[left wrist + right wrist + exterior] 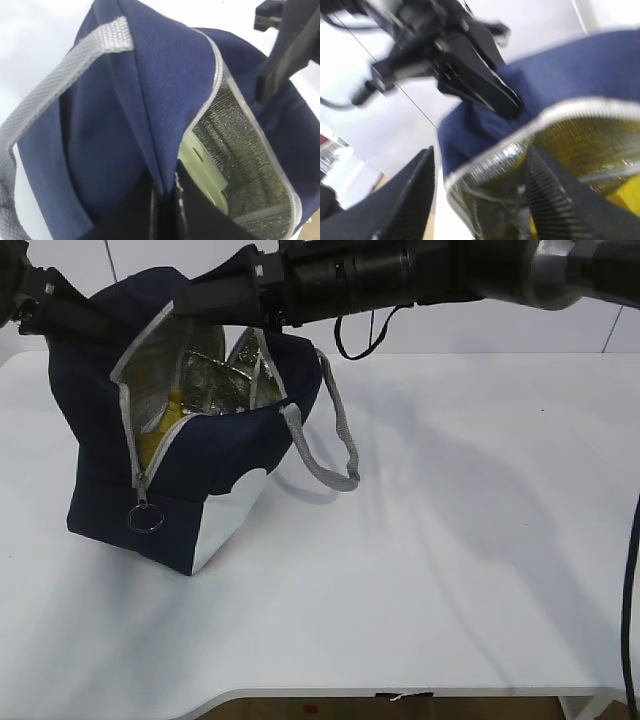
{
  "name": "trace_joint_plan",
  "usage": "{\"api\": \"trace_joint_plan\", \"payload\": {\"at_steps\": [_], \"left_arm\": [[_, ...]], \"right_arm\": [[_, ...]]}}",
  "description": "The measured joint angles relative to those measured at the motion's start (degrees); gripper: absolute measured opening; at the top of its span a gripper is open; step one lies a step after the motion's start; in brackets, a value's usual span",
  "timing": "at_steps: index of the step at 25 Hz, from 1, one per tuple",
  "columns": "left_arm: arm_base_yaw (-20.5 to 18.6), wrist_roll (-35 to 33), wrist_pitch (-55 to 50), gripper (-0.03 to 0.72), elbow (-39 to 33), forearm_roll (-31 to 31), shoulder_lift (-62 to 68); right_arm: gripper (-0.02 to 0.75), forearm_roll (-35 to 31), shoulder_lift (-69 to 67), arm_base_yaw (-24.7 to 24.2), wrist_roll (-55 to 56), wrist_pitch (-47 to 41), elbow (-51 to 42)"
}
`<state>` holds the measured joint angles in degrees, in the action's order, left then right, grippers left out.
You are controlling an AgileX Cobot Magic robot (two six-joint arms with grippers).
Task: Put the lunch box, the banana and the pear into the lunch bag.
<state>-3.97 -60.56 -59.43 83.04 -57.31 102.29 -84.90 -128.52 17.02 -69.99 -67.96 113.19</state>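
The lunch bag has the navy cloth of its right side standing up next to the grey handle, so my right gripper should pinch the bag by that cloth next.
The navy lunch bag (225,455) stands open at the table's left, its foil lining showing. My left gripper (100,328) is shut on the bag's back flap edge; in the left wrist view (167,200) navy fabric (125,125) is pinched between the jaws. The lunch box's pale green lid (205,170) shows inside. The banana (163,427) lies inside, yellow in the right wrist view (622,202). My right gripper (188,305) is open above the opening; in its own view (480,155) the bag's zipper rim (555,112) passes between the fingers. The pear is hidden.
The grey zipper ring pull (146,518) hangs at the bag's front corner. A grey webbing handle (338,445) droops to the bag's right onto the white table (450,540). The left gripper (480,85) shows in the right wrist view.
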Motion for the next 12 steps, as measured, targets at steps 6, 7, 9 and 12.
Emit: {"api": "trace_joint_plan", "payload": {"at_steps": [6, 7, 9, 12], "left_arm": [[0.0, 0.0, 0.0, -0.001, 0.0, -0.1, 0.0], [0.0, 0.0, 0.0, -0.001, 0.0, -0.1, 0.0], [0.0, 0.0, 0.0, -0.001, 0.0, -0.3, 0.0], [0.0, 0.0, 0.0, -0.001, 0.0, -0.4, 0.0]], "right_arm": [[0.419, 12.8, 0.0, -1.6, 16.8, 1.6, 5.1], [0.417, 14.6, 0.0, -1.8, 19.0, 1.7, 5.8], [0.407, 18.4, 0.0, -2.7, 24.8, 2.1, 7.0], [0.398, 22.8, 0.0, -4.1, 31.6, 2.2, 7.4]]}}
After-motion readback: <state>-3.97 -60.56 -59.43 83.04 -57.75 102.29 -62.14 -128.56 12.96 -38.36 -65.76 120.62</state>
